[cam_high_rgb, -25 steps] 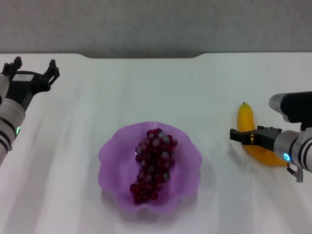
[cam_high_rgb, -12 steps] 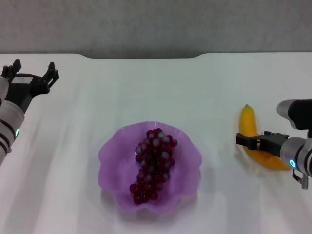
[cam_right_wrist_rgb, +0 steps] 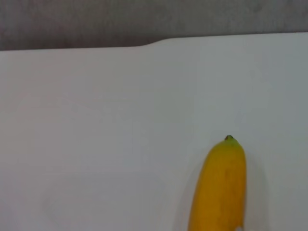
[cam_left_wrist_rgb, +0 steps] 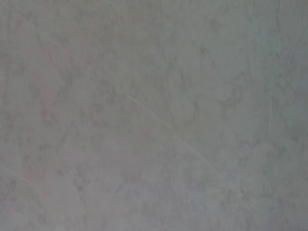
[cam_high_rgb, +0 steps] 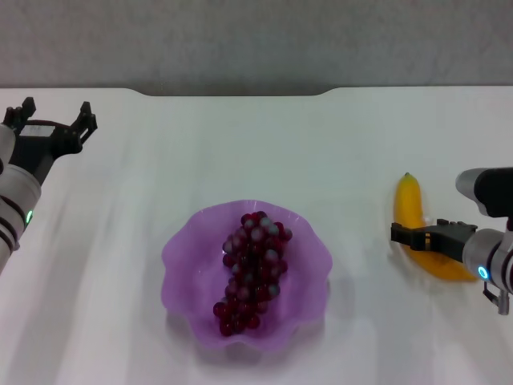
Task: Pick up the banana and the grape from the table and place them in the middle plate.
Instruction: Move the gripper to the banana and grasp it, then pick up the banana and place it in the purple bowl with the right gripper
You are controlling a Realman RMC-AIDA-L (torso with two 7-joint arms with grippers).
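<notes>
My right gripper should close, because its fingers reach down across the banana's middle (cam_right_wrist_rgb: 216,211), level with the banana's sides. Closing now would hold the banana.
The grape (cam_high_rgb: 252,271) bunch, dark red-purple, lies inside the middle plate (cam_high_rgb: 184,253), a translucent purple scalloped plate at the centre front of the white table (cam_high_rgb: 240,144). The banana (cam_high_rgb: 409,207), yellow-orange, lies on the table at the right; its tip end also shows in the right wrist view (cam_right_wrist_rgb: 220,187). My right gripper (cam_high_rgb: 395,234) reaches in from the right edge and lies across the banana's middle, covering part of it. My left gripper (cam_high_rgb: 58,105) is open and empty at the far left, near the table's back edge.
The table's back edge (cam_high_rgb: 240,91) meets a grey wall (cam_high_rgb: 256,40). The left wrist view shows only a plain grey surface (cam_left_wrist_rgb: 154,115). Bare tabletop lies between the plate and the banana.
My right gripper has drawn back to the right by a small amount, and the banana has shifted slightly right and toward me. The left arm, plate and grapes have not moved.
</notes>
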